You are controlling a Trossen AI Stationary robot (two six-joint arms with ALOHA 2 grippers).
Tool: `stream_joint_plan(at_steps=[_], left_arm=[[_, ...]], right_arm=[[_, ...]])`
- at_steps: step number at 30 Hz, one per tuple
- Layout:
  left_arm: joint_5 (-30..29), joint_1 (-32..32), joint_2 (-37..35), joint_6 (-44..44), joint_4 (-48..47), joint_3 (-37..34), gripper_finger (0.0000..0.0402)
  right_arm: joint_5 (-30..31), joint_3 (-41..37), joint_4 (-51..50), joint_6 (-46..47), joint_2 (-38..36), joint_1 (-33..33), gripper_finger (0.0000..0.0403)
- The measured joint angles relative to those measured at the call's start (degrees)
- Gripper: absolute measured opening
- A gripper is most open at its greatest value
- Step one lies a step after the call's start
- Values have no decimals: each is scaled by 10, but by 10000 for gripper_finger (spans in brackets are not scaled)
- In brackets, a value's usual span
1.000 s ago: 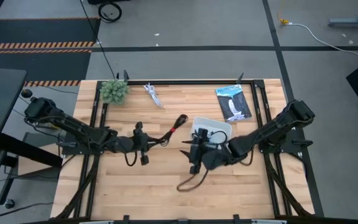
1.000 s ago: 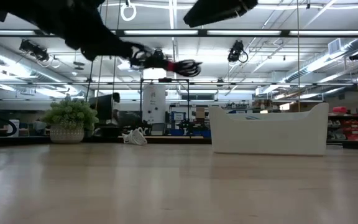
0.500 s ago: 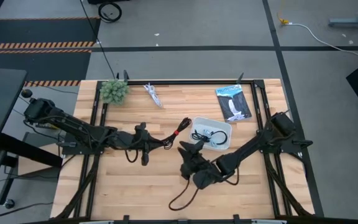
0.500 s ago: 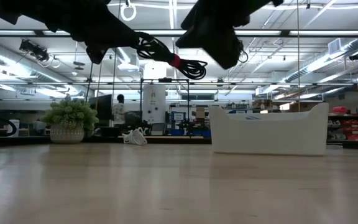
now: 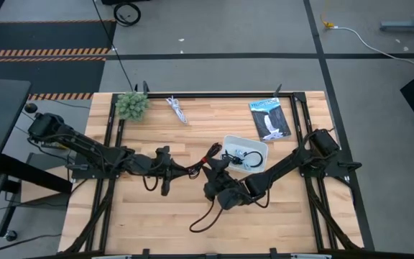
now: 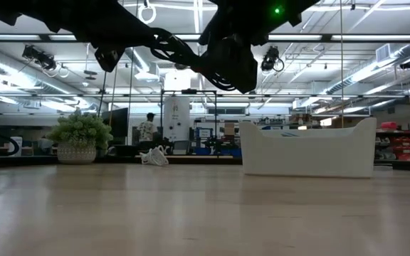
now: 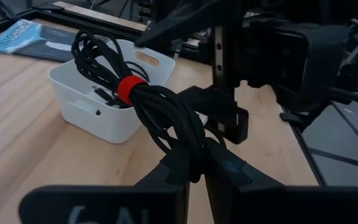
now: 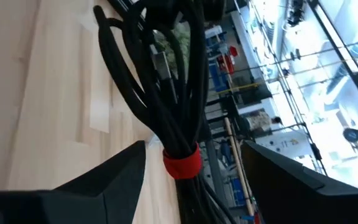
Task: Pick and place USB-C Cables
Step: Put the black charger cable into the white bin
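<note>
I should grab the black cable bundle by its red band (image 8: 182, 163) with my right gripper next, to take it to the white tray.
My left gripper (image 5: 180, 171) is shut on the black cable with the red band (image 5: 201, 162), held in the air over the table's middle. My right gripper (image 5: 213, 168) is open at that bundle's far part. In the right wrist view its fingers (image 8: 124, 180) stand on either side of the red band (image 8: 182, 163), apart from it. A white cable (image 5: 177, 109) lies on the table near the far edge. A plain black cable (image 5: 241, 156) lies inside the white tray (image 5: 259, 147). A light blue-grey cable lies inside the white tray. My left gripper (image 7: 197, 167) pinches the bundle's near end (image 7: 188, 148) between its two fingers. It comes about level from the table's left, along the bundle. The bundle is lifted clear and sticks out ahead of the fingers, its red-banded part (image 7: 131, 87) toward the tray.
The white tray (image 7: 104, 119) stands just right of both grippers. A dark book with a blue top on its cover (image 5: 270, 119) lies at the far right. A small potted plant (image 5: 131, 106) sits at the far left. A dark cord loop (image 5: 205, 217) trails beside my right arm.
My right gripper has swung from beside the tray toward the near edge, then to the left and up to the held bundle, so its open fingers now straddle the red band. My left gripper has carried the bundle slightly toward the near edge, and the bundle's free end has dipped.
</note>
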Motion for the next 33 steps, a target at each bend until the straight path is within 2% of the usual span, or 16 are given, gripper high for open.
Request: stream_joint_plan(at_steps=[5, 17, 23, 28, 33], left_arm=[[0, -6, 0, 1, 0, 0, 39], [0, -6, 0, 6, 0, 0, 39], [0, -5, 0, 6, 0, 0, 45], [0, -6, 0, 18, -1, 0, 79], [-5, -5, -4, 34, -4, 0, 142]], right_arm=[[-7, 0, 0, 2, 0, -10, 236], [-43, 0, -2, 2, 0, -13, 110], [-45, 0, -2, 2, 0, -13, 68], [-52, 0, -7, 15, 0, -13, 63], [-32, 0, -63, 38, 0, -8, 69]])
